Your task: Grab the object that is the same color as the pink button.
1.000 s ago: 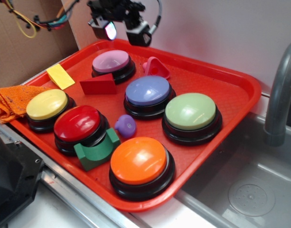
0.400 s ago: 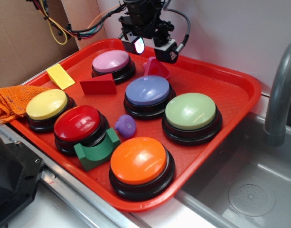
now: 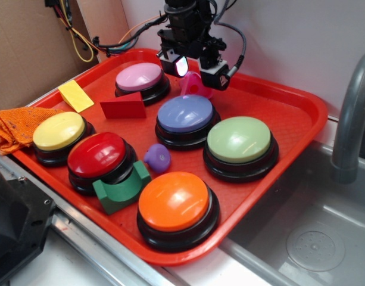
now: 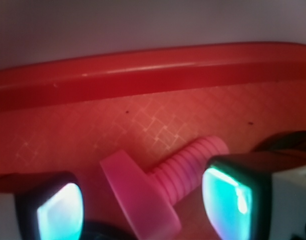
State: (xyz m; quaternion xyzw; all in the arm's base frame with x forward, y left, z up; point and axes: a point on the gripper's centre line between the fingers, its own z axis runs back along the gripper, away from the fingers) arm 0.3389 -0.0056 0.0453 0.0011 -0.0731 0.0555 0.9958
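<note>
The gripper is ready to close on the pink piece: its fingers are low on either side of the pink piece's flat head [image 3: 195,85].
The object [image 3: 197,86] is a small pink plastic piece lying on the red tray [image 3: 277,95] at the back, just right of the pink button [image 3: 139,76]. In the wrist view the object [image 4: 157,185] shows a flat head and a ribbed shaft, lying on the tray [image 4: 143,75] floor. My gripper [image 3: 200,71] hangs directly over it, open, one finger on each side. In the wrist view the gripper [image 4: 145,207] has its glowing pads [image 4: 232,200] well apart, with the object between them and untouched.
Domed buttons fill the tray: blue-lavender [image 3: 185,113], green [image 3: 239,139], orange [image 3: 174,201], red [image 3: 97,154], yellow [image 3: 58,130]. A red wedge [image 3: 124,108], purple piece [image 3: 158,157], green block [image 3: 119,189] and yellow block [image 3: 75,95] lie among them. A sink [image 3: 313,238] is right.
The gripper has travelled right and down from above the tray's back-left rim to just over the pink object. It stays open. Nothing on the tray has moved.
</note>
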